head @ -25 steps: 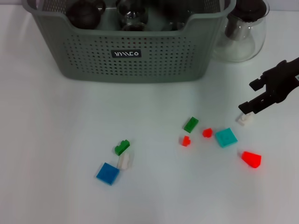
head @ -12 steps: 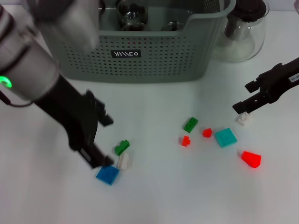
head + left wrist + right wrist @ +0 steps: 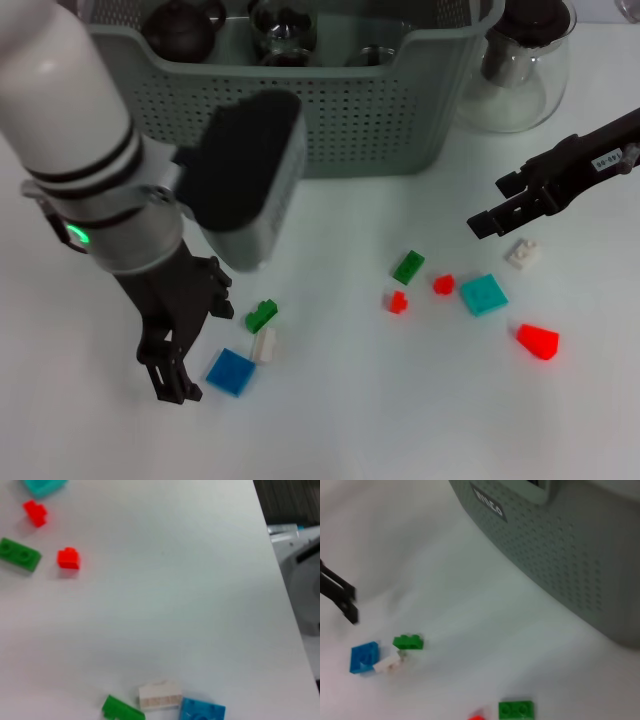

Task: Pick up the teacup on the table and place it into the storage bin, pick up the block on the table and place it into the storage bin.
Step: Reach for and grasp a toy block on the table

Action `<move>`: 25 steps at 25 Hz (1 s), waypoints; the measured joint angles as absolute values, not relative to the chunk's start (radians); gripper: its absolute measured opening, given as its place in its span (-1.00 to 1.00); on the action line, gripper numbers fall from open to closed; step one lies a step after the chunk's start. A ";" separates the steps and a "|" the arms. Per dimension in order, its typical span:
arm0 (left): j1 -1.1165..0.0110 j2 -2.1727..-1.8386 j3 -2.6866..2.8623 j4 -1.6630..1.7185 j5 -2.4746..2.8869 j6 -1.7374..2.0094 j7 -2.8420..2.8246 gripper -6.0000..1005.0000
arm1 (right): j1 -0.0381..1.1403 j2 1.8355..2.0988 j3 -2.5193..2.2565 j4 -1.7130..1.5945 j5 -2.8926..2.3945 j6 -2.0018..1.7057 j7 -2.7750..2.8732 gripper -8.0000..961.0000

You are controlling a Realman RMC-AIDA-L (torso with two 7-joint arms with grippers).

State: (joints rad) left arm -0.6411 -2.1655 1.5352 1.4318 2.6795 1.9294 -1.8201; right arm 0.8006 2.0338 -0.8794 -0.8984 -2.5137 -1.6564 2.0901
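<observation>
My fingertips stop short of the blue block, so I would miss it if I closed my left gripper now, and the gripper needs to first move down about 4 cm and about 3 cm across toward it.
Several small blocks lie on the white table. A blue block (image 3: 231, 371), a white block (image 3: 264, 345) and a green block (image 3: 261, 316) form a cluster at the front left. My left gripper (image 3: 195, 340) hangs open just left of this cluster, holding nothing. The cluster also shows as the blue block (image 3: 201, 711) and white block (image 3: 160, 696). My right gripper (image 3: 498, 204) is open and empty, above and left of another white block (image 3: 523, 253). The storage bin (image 3: 330, 130) stands at the back. No teacup shows on the table.
A green block (image 3: 408, 267), two red blocks (image 3: 398, 301) (image 3: 444, 284), a teal block (image 3: 484, 294) and a red wedge (image 3: 538, 341) lie mid-right. A glass teapot (image 3: 520, 70) stands right of the bin. Dark teapots and glassware sit inside the bin. My left arm covers the bin's left front.
My left arm swung in from the upper left and its gripper dropped beside the blue block. My right gripper drew up and left, away from the white block, which stayed on the table.
</observation>
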 joint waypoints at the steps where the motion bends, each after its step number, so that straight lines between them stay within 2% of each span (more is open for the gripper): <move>1: -0.644 -2.166 1.551 1.420 2.681 1.916 -1.815 0.83 | 0.801 2.034 -0.880 -0.898 -2.512 -1.657 2.090 0.89; 25: -0.647 -2.172 1.656 1.255 2.667 1.732 -1.795 0.81 | 0.795 2.032 -0.882 -0.897 -2.509 -1.659 2.083 0.89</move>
